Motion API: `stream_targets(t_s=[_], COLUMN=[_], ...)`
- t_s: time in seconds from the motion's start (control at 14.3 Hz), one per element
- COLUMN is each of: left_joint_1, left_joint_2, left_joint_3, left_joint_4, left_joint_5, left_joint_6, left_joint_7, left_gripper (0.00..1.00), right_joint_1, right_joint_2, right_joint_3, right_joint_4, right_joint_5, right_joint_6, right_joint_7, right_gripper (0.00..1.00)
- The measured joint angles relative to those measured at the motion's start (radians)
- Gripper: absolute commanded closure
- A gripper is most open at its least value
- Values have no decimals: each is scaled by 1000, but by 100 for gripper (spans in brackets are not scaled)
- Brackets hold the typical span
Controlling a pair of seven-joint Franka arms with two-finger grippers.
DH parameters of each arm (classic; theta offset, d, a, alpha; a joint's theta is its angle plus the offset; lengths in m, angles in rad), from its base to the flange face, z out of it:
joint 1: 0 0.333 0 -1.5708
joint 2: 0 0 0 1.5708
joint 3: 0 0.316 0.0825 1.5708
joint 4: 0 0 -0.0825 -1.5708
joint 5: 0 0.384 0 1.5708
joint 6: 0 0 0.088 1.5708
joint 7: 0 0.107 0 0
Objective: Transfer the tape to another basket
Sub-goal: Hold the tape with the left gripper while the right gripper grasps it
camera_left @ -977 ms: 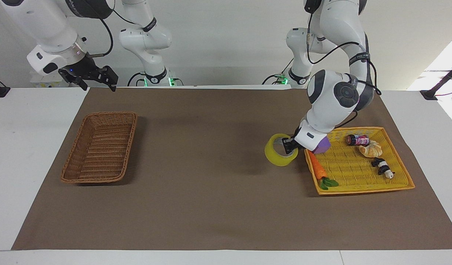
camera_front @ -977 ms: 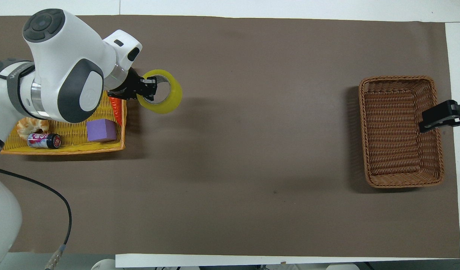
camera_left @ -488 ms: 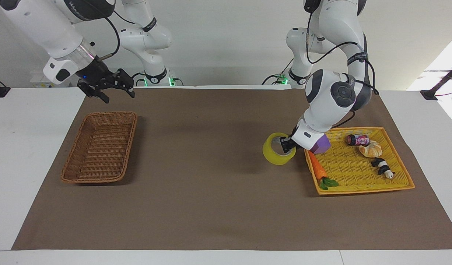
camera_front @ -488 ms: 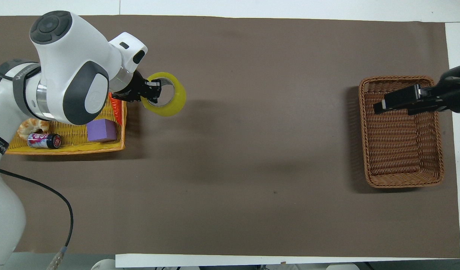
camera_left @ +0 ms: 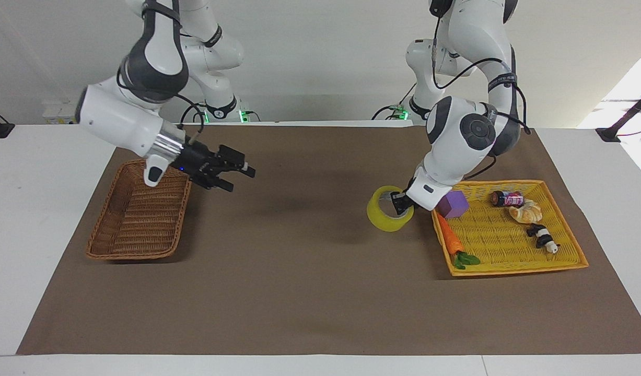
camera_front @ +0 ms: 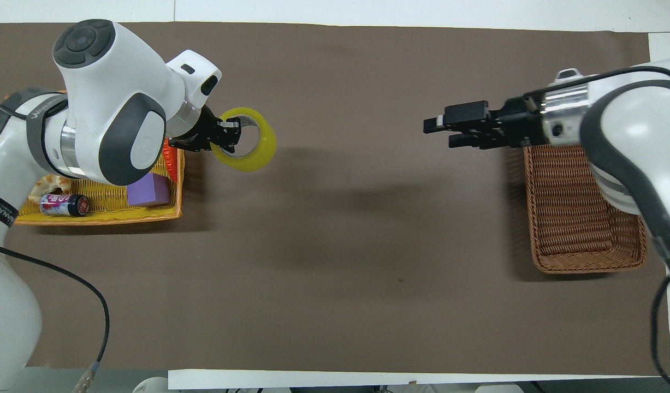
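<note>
My right gripper grabs the tape by its free ring wall [camera_front: 267, 140] across the hole next, to carry it to the brown basket [camera_front: 582, 216].
The yellow tape [camera_left: 376, 215] is a ring with a white core. My left gripper [camera_left: 401, 202] is shut on its wall, one finger inside the ring, and holds it tilted just over the mat beside the yellow tray; the tape [camera_front: 265, 146] and the left gripper [camera_front: 228, 134] also show in the overhead view. The brown wicker basket [camera_left: 129, 256] stands empty at the right arm's end and also shows in the overhead view [camera_front: 586, 267]. My right gripper [camera_left: 240, 178] is open and empty, pointing toward the tape, over the mat beside the basket; it also shows in the overhead view [camera_front: 441, 134].
The yellow tray [camera_left: 519, 269] at the left arm's end holds a carrot [camera_left: 449, 237], a purple block [camera_left: 452, 203], a can [camera_left: 507, 198], a croissant [camera_left: 526, 211] and a panda toy [camera_left: 543, 237]. Brown mat lies between the two baskets.
My right arm has swung from the right arm's end of the table, over the brown basket, out over the mat toward the tape. My left gripper has carried the tape slightly toward the right arm's end.
</note>
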Motion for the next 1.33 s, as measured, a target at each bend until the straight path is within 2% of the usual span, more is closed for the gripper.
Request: stream_targets(t_s=[0.28, 0.56, 1.05, 1.33], left_joint_1=[-18, -19, -19, -19], left_joint_2=[0, 0, 0, 0], left_joint_3=[0, 0, 0, 0], left_joint_4=[-1, -1, -1, -1], left_joint_5=[0, 0, 0, 0], left_joint_6=[0, 0, 0, 0], left_joint_7=[-22, -32, -35, -35], left_gripper=[100, 100, 100, 100], right_joint_1=[146, 270, 399, 419], right_joint_2=[122, 168, 168, 168], right_joint_3=[2, 3, 3, 2], right_joint_4=[-4, -4, -3, -1], right_joint_5=[343, 525, 643, 656], right_joint_6=[161, 276, 396, 412], right_joint_7=[-127, -146, -146, -146], right_gripper=[0, 0, 0, 0])
